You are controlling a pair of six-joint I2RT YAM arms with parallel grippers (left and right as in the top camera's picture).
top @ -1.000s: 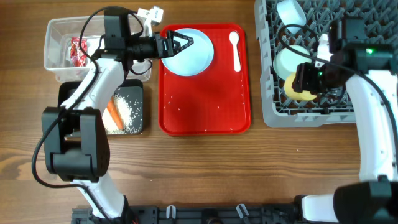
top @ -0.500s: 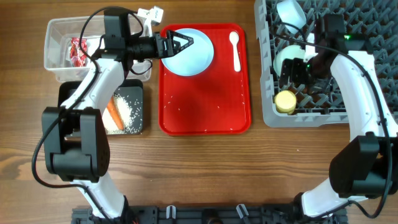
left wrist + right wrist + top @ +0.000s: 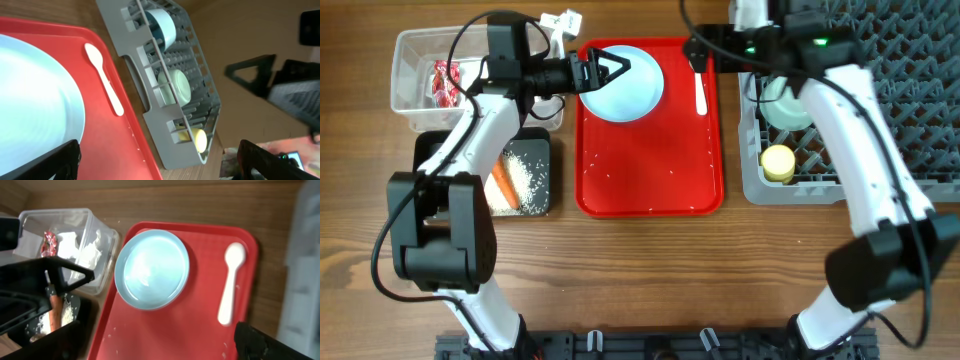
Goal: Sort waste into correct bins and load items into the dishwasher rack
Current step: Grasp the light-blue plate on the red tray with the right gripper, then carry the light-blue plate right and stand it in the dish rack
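Observation:
I will next pick up the plate [image 3: 632,88] with my right gripper by the plate's rim on the spoon side, so the opposite edge of the plate stays free for loading it into the rack.
The pale blue plate [image 3: 632,88] lies at the back of the red tray [image 3: 650,170], with the white spoon [image 3: 699,82] to its right. My left gripper [image 3: 613,70] hangs open over the plate's left edge, holding nothing. Above the tray's back right corner, over the spoon's bowl end, my right gripper [image 3: 700,50] is open and empty. In the grey rack [image 3: 850,170] sit the yellow cup [image 3: 778,162] and the mint green bowl [image 3: 788,105]; the pale blue bowl [image 3: 162,25] shows in the left wrist view. The right wrist view looks down on the plate [image 3: 152,269] and spoon [image 3: 231,282].
At back left, a clear tub [image 3: 415,45] holds the red-and-white wrapper [image 3: 445,82] and white napkins [image 3: 85,250]. In front of it, a black tray [image 3: 425,150] holds the carrot [image 3: 501,182] and rice [image 3: 528,172]. Rice grains dot the red tray.
My right gripper has let go of the yellow cup in the rack, opened wide and swung left over the red tray's back right corner. The left arm has not moved.

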